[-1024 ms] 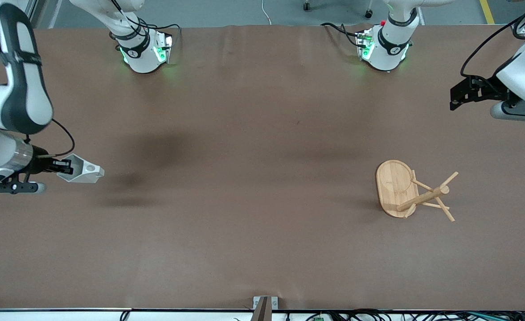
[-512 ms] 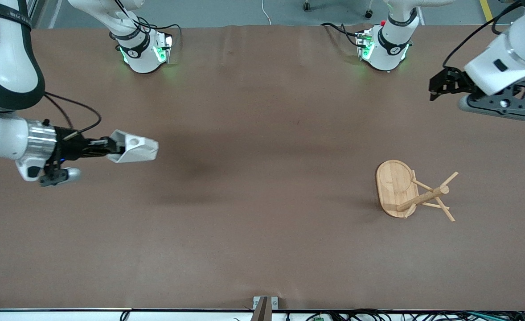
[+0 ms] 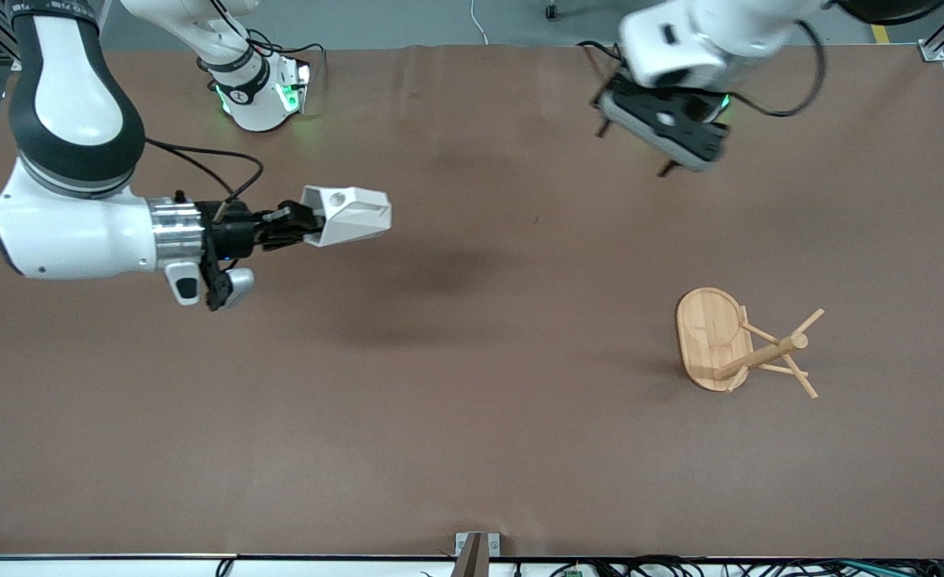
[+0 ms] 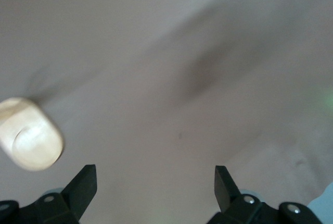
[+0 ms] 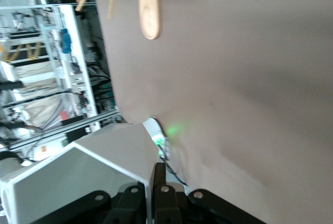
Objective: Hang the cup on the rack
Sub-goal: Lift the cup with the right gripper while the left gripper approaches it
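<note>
The left gripper will grab the white cup next by its closed base end, so the white cup's holed handle tab stays free to hang on the rack.
The white faceted cup is held in the air over the table's right-arm half, lying sideways with its holed handle tab on top. My right gripper is shut on its wall; in the right wrist view the cup fills the corner beside the gripper. The bamboo rack stands on the table toward the left arm's end, its post and pegs bare. It also shows in the right wrist view. My left gripper is open and empty in the air near its own base. The left wrist view shows the gripper and the rack's base.
The brown table cover spans the view. The two arm bases stand along the edge farthest from the front camera, with cables. A small metal bracket sits at the nearest edge.
My right arm has carried the cup up and toward the table's middle. My left arm has swung from the table's end to over the area near its base.
</note>
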Robot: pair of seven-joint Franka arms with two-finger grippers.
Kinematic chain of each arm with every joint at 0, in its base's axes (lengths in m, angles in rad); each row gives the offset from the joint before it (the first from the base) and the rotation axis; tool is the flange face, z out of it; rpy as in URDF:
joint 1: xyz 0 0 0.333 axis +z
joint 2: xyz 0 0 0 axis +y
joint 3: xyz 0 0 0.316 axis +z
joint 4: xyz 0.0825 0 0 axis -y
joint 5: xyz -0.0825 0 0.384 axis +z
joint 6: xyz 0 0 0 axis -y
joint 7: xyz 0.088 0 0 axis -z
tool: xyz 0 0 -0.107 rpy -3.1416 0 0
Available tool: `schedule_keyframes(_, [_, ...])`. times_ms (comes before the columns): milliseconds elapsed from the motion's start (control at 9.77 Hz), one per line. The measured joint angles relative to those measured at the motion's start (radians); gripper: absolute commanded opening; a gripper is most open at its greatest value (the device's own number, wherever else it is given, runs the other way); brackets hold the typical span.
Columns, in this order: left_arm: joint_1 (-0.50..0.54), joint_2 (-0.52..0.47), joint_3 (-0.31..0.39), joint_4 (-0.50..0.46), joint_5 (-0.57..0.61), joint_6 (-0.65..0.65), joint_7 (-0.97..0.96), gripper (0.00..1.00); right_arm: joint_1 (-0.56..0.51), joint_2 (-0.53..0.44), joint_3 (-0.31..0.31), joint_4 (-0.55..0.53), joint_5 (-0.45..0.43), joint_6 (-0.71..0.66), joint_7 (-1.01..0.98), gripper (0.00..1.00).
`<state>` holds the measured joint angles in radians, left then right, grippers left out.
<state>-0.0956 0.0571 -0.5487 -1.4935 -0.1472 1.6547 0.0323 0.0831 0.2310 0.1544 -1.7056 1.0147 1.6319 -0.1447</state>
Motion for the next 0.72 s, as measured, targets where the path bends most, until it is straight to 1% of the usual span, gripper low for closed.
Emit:
schedule_keyframes(102, [-0.051,0.02,-0.019,0.0,0.0,0.063,-0.001,1.0,0.014,0.0,0.014,-0.017,0.058,0.035,0.0,0.01])
schedule_keyframes(307, [-0.147,0.055,-0.023,0.007,0.0,0.166,-0.001,1.0,0.024,0.001,0.077,-0.051,0.121,0.128,0.025,0.01])
schedule_keyframes(409, [-0.175,0.071,-0.023,0.028,0.0,0.185,0.011,1.0,0.026,0.001,0.102,-0.056,0.141,0.149,0.039,0.01])
schedule_keyframes(512, [-0.19,0.087,-0.023,0.052,0.002,0.191,0.045,1.0,0.026,0.0,0.113,-0.057,0.15,0.151,0.043,0.01])
schedule_keyframes(717, [-0.207,0.134,-0.022,0.064,0.018,0.257,0.178,1.0,0.026,0.0,0.115,-0.058,0.156,0.142,0.045,0.01])
